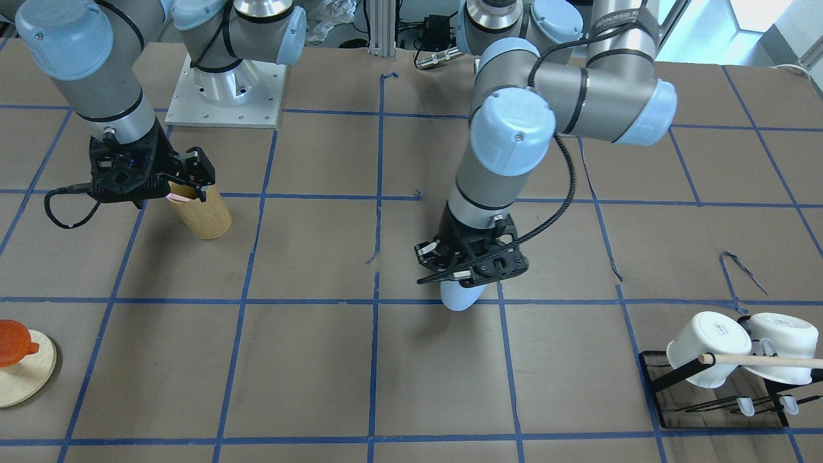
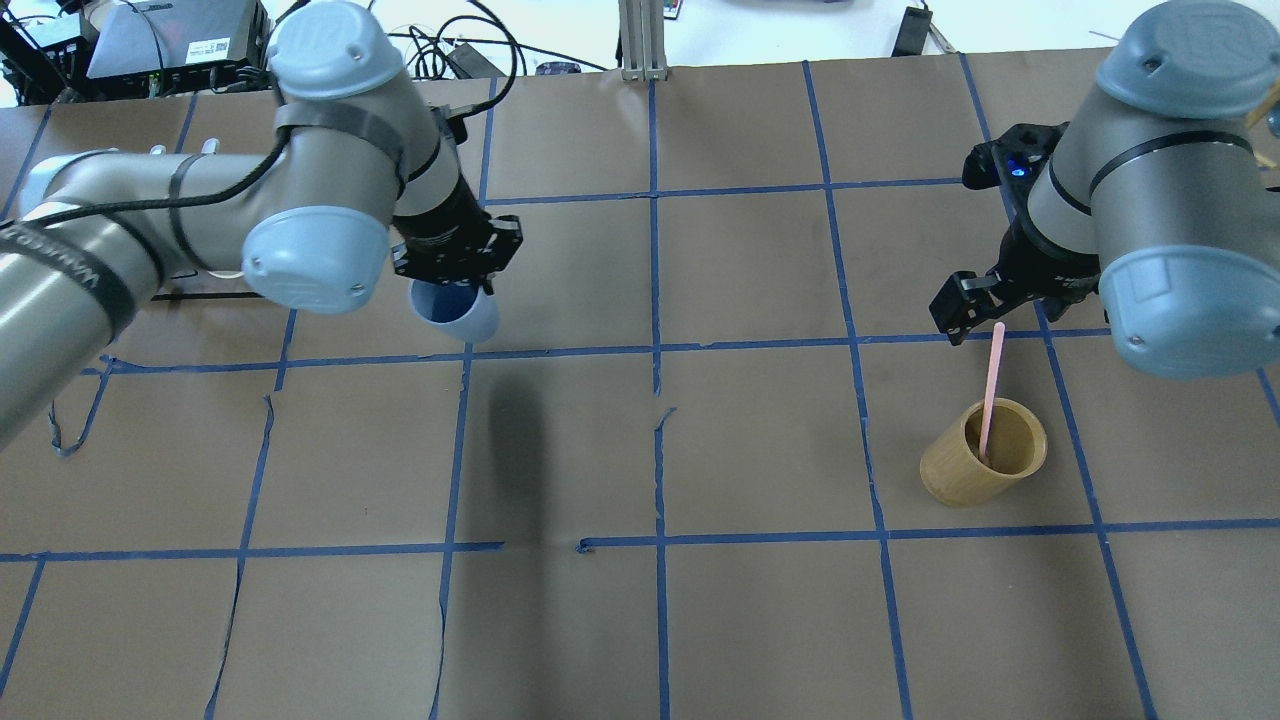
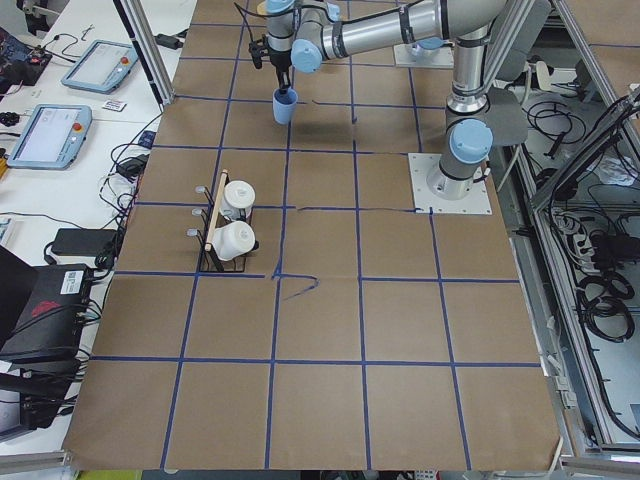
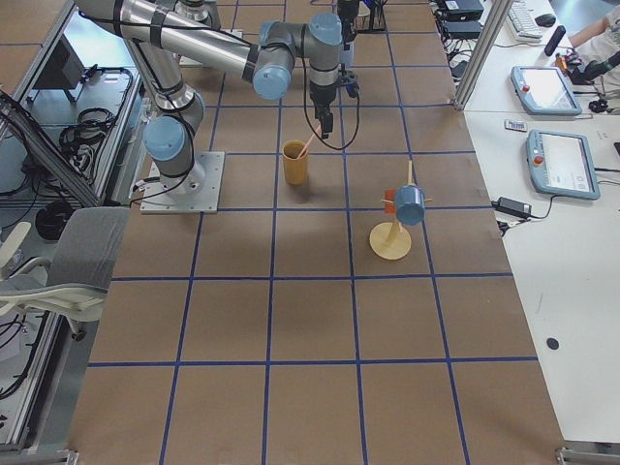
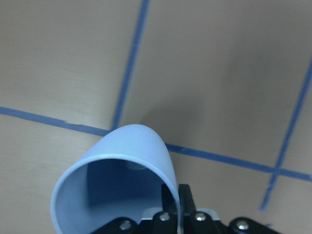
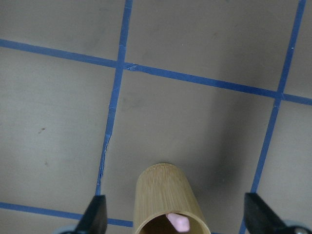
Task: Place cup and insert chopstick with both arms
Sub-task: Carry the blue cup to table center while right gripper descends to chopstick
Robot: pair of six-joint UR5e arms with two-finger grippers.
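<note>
The pale-pink chopstick needs to go into the light-blue cup next. My right gripper should grab the chopstick by its top for that.
My left gripper is shut on the rim of the light-blue cup and holds it tilted above the table. The left wrist view shows the cup from its open end, the rim pinched between the fingers. My right gripper is open above the top of a pale-pink chopstick, which leans in a tan bamboo cylinder. In the right wrist view the fingers stand wide apart either side of the cylinder, with the pink tip between them.
A black rack with two white mugs and a wooden rod stands at the table's end on my left. A round wooden stand with an orange cup stands at the other end; the right side view shows a blue cup on it.
</note>
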